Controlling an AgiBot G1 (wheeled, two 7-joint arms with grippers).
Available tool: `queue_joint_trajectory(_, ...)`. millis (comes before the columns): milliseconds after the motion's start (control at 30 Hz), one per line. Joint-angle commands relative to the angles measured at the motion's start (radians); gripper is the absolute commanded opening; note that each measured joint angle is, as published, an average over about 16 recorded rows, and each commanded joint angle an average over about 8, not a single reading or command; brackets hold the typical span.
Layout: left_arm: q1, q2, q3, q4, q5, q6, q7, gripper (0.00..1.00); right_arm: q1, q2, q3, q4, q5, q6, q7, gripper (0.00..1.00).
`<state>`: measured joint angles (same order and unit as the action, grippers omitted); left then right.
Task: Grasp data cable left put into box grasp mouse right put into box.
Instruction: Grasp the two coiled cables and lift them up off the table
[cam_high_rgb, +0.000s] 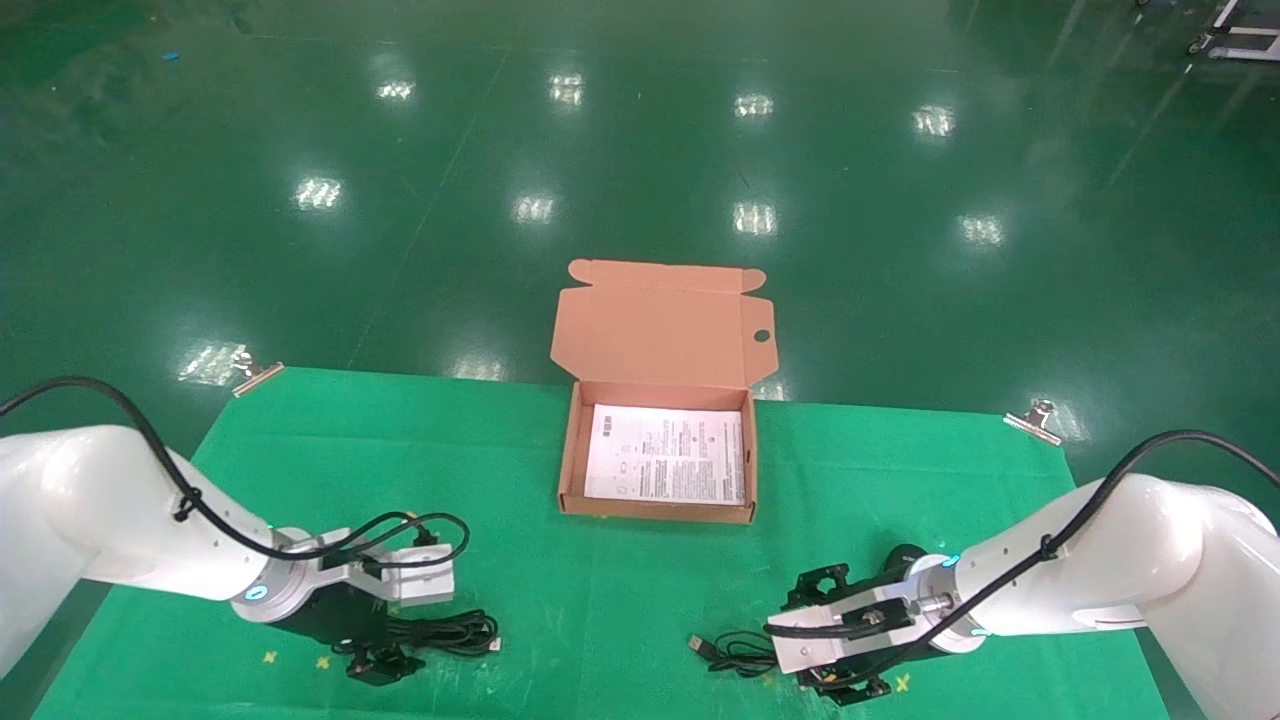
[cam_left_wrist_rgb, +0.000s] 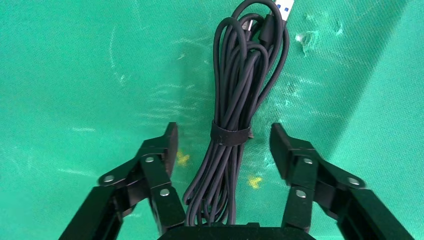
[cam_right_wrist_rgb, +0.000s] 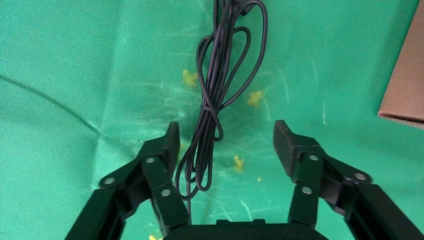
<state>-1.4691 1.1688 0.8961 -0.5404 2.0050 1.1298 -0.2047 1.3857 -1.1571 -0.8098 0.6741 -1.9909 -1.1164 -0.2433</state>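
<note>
Next, the left gripper grips the data cable (cam_left_wrist_rgb: 231, 100) at its strap (cam_left_wrist_rgb: 230, 135), where it narrows, since the coil's loops spread out wide toward its plug end.
The data cable (cam_left_wrist_rgb: 231, 100), a black coil bound by a strap, lies on the green cloth at the near left (cam_high_rgb: 455, 632). My left gripper (cam_left_wrist_rgb: 225, 137) stands open astride it, one finger on each side of the strap, not touching (cam_high_rgb: 385, 655). My right gripper (cam_right_wrist_rgb: 226, 135) is open low over the near right (cam_high_rgb: 815, 640). The mouse's loose thin cord (cam_right_wrist_rgb: 215, 100) lies between its fingers, nearer one of them, with the USB plug (cam_high_rgb: 697, 645) to the left. The mouse body is hidden. The box (cam_high_rgb: 565, 450) stands open at the table's middle, a white printed sheet (cam_high_rgb: 665, 455) inside.
The box's lid (cam_high_rgb: 655, 320) stands up at the back. A corner of the box (cam_right_wrist_rgb: 405, 85) shows in the right wrist view. Metal clips (cam_high_rgb: 258, 375) (cam_high_rgb: 1035, 420) hold the cloth at the far corners. Beyond the table edge is green floor.
</note>
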Motion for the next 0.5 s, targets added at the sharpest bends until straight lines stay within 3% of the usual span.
queue_joint_trajectory(33, 0.0, 0.0, 0.0, -0.002, 0.0, 0.001, 0.0, 0.0, 0.0, 0.0, 0.0, 0.001, 0.0, -0.001, 0.0, 0.0)
queue_joint_trajectory(500, 0.001, -0.002, 0.001, -0.006, 0.001, 0.003, 0.0, 0.0, -0.001, 0.001, 0.0, 0.004, 0.0, -0.002, 0.001, 0.0)
